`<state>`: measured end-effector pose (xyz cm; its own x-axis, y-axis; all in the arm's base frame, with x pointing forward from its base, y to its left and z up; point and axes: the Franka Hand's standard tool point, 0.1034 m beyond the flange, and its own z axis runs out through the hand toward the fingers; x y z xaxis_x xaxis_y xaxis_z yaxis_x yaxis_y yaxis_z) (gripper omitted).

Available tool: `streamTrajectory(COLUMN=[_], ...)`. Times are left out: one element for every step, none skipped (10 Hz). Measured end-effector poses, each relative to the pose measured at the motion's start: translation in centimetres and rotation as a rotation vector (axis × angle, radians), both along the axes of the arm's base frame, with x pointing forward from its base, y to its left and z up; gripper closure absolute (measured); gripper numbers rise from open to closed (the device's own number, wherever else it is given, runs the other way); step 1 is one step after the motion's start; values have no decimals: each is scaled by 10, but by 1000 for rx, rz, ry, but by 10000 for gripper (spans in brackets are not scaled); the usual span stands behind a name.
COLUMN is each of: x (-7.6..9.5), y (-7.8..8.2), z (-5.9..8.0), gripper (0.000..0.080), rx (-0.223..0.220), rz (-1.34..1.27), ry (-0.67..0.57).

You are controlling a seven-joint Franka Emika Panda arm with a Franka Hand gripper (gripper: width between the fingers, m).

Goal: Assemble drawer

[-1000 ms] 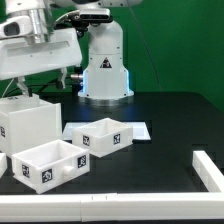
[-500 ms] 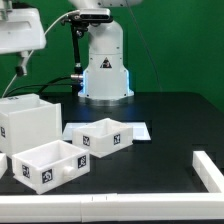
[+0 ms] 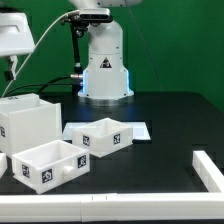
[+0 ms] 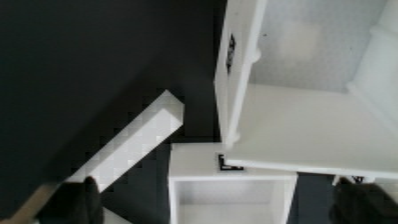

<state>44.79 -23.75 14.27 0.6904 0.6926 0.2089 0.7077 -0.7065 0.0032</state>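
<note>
Next, my gripper takes hold of the white casing by its rim, which leaves the casing's open inside free to receive the trays.
The white cube-shaped casing stands at the exterior view's left, open side up. One shallow tray lies in front of it and a second tray lies to its right; all carry square tags. The arm's white hand is high above the casing at the picture's left edge, only partly in view. In the wrist view my gripper is open and empty, its dark fingers wide apart, high over the casing and a tray.
The marker board lies flat behind the second tray. A white rail borders the black table at the front and right. The robot base stands at the back. A white bar shows in the wrist view.
The arm's hand has moved up and toward the exterior view's left, out of most of the picture. The casing and both trays have not moved.
</note>
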Motion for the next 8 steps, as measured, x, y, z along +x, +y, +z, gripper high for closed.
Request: streamTrajectory(x=[-3,-6,-6,-7,-10,-10,-11,-13], y=[-2,-3,-1,-4,-7,-7,-5,-1], z=[-17,-38,-49,-60,-75,-84,-87,-91], gripper=[151,151,151,151,151,151,151,151], rx=[1,2,3,-16,-28,-26,-17,-10], rz=[-2,-6,-3,-4,-8,-6,-20,-29], ry=[4,32,48,48,63,77,88,98])
